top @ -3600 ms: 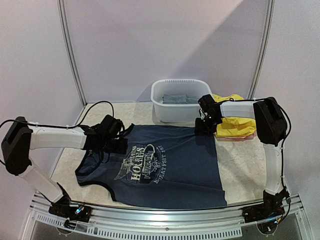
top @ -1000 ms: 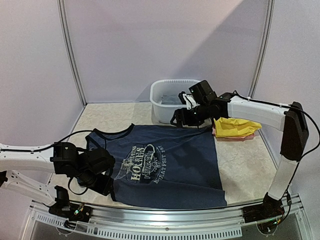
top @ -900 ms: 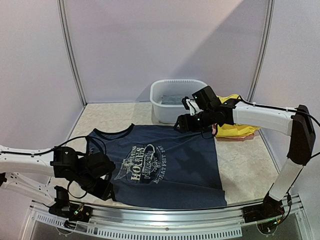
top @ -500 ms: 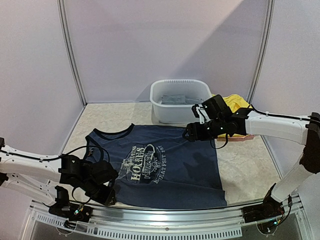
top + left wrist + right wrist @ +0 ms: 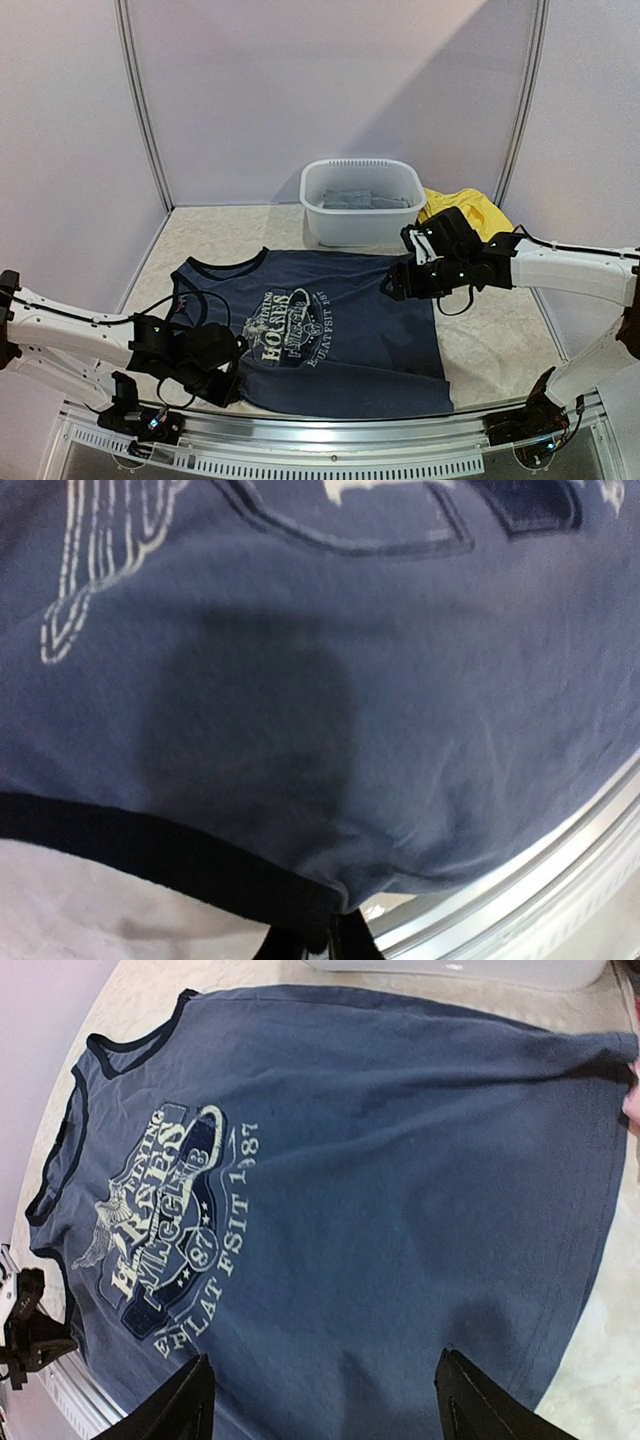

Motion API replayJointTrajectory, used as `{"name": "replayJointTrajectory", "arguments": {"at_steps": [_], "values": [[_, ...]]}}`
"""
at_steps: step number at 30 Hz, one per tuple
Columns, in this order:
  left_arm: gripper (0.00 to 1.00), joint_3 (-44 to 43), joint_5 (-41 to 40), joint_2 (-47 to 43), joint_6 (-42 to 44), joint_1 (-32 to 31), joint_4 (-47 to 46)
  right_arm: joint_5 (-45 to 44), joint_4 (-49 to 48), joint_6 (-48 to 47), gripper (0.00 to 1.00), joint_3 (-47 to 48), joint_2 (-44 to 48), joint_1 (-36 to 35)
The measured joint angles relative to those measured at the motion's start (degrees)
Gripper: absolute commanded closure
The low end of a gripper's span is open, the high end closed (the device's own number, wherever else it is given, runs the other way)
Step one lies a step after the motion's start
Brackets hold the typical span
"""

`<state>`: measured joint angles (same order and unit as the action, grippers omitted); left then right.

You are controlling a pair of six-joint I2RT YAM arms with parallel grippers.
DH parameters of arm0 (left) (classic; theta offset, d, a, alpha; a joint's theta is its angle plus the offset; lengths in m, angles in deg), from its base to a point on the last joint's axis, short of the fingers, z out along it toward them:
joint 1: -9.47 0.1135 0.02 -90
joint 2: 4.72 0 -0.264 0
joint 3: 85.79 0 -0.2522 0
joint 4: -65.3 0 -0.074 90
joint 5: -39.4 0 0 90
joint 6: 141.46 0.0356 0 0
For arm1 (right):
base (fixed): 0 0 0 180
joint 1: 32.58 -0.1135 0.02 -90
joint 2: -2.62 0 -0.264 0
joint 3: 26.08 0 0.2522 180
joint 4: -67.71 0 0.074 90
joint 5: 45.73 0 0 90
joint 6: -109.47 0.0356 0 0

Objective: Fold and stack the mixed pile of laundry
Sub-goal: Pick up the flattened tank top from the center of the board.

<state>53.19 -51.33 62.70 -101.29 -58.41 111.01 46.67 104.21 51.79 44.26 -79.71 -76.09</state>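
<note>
The tank top's near side needs to be folded over evenly, so my right gripper needs to hold the navy tank top by its bottom hem's near corner (image 5: 447, 407), opposite my left gripper.
A navy tank top (image 5: 340, 335) with a white chest print lies spread flat on the table. My left gripper (image 5: 226, 390) is at its near-left corner, shut on the dark hem. In the left wrist view the fabric (image 5: 330, 700) bunches into the left gripper (image 5: 322, 942). Wide open, my right gripper (image 5: 396, 284) hovers over the shirt's far-right part. The right wrist view shows the tank top (image 5: 400, 1180) below the right gripper (image 5: 325, 1410), with nothing between its fingers. A yellow garment (image 5: 466, 207) lies behind the right arm.
A white basin (image 5: 360, 230) stands at the back centre with grey clothes (image 5: 356, 199) inside. A metal rail (image 5: 330, 428) runs along the table's near edge, close to the left gripper. Pale walls enclose the back and both sides.
The left gripper slid toward the near edge and shut on the tank top's hem. The right arm swung away from the basin, rightward and nearer, over the shirt.
</note>
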Motion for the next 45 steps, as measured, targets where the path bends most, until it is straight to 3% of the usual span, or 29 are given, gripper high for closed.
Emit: {"name": "replayJointTrajectory", "arguments": {"at_steps": [7, 13, 23, 32, 45], "values": [[1.0, -1.8, -5.3, 2.0, 2.4, 0.0, -1.2, 4.0, 3.3, 3.1, 0.09, -7.5, 8.2, -0.2], [1.0, -3.5, -7.7, 4.9, 4.6, 0.9, -5.7, 6.9, 10.4, 6.7, 0.08, -12.9, 14.4, -2.0], [1.0, -4.6, -6.0, 11.6, 7.3, 4.2, -14.2, 12.0, 19.3, 11.6, 0.26, -21.9, 20.3, -4.4], [1.0, -4.5, -4.6, 11.7, 7.9, 5.7, -15.0, 16.4, 23.1, 16.4, 0.39, -31.4, 29.0, -6.1], [1.0, -1.8, -4.7, 7.7, 6.4, 5.9, -14.7, 19.2, 17.9, 20.2, 0.59, -36.0, 29.8, -8.2]]}}
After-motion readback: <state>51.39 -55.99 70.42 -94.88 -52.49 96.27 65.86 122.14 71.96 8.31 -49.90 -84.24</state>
